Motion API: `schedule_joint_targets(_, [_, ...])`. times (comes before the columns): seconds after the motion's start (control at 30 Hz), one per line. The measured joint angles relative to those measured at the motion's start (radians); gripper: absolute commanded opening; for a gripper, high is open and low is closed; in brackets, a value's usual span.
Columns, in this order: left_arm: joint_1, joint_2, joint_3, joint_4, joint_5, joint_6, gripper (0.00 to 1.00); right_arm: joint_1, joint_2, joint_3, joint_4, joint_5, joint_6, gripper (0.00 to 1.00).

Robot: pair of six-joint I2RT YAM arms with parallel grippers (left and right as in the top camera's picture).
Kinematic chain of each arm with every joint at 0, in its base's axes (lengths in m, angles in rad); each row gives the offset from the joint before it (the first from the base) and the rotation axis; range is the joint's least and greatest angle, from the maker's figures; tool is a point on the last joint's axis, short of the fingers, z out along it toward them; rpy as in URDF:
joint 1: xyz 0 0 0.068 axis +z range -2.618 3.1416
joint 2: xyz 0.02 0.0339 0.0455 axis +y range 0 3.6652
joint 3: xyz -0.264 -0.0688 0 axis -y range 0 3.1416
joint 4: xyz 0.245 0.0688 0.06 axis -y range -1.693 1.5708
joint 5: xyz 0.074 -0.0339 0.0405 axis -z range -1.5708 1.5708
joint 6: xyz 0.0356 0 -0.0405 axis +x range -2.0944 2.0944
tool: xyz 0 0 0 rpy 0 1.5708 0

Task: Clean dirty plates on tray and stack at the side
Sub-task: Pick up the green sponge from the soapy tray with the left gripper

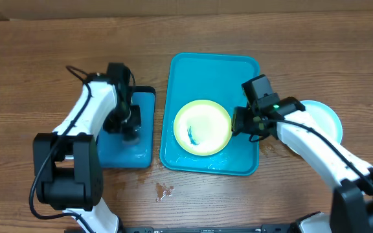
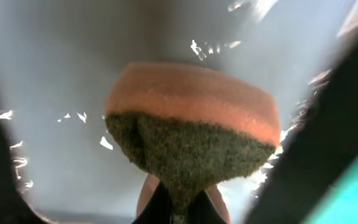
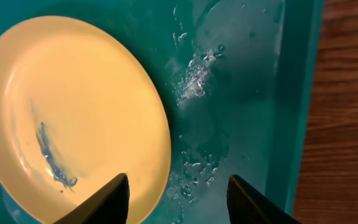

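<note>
My right gripper's fingers are on either side of the yellow-green plate's rim but still above it in the right wrist view. It first goes lower, then closes on the plate's rim.
A yellow-green plate with a dark blue smear lies in the turquoise tray. In the right wrist view the plate fills the left, on the wet tray. My right gripper is open, its fingers straddling the plate's right rim. A light blue plate lies on the table to the right, partly under my right arm. My left gripper is shut on an orange-and-green sponge, held over the small blue tray.
The small dark-rimmed blue tray holds water. A small wet stain marks the wooden table near the front edge. The third plate is not visible.
</note>
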Motion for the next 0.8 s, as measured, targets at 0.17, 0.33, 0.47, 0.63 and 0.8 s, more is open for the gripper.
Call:
schedule_joint_targets(0.17, [-0.008, 0.000, 0.232, -0.131, 0.005, 0.000, 0.04, 0.000, 0.074, -0.001, 0.064, -0.068, -0.048, 0.40])
schedule_joint_targets(0.33, [-0.061, -0.006, 0.364, -0.164, 0.039, 0.000, 0.04, 0.000, 0.169, -0.002, 0.098, -0.123, -0.077, 0.15])
schedule_joint_targets(0.47, [-0.123, -0.009, 0.373, -0.115, 0.106, 0.000, 0.04, 0.000, 0.204, -0.005, 0.101, -0.148, -0.079, 0.04])
schedule_joint_targets(0.63, [-0.215, -0.009, 0.332, 0.025, 0.192, -0.034, 0.04, -0.001, 0.203, -0.005, 0.103, -0.157, -0.062, 0.04])
schedule_joint_targets(0.8, [-0.328, -0.009, 0.189, 0.217, 0.226, -0.131, 0.04, -0.001, 0.203, -0.006, 0.103, -0.157, -0.043, 0.04])
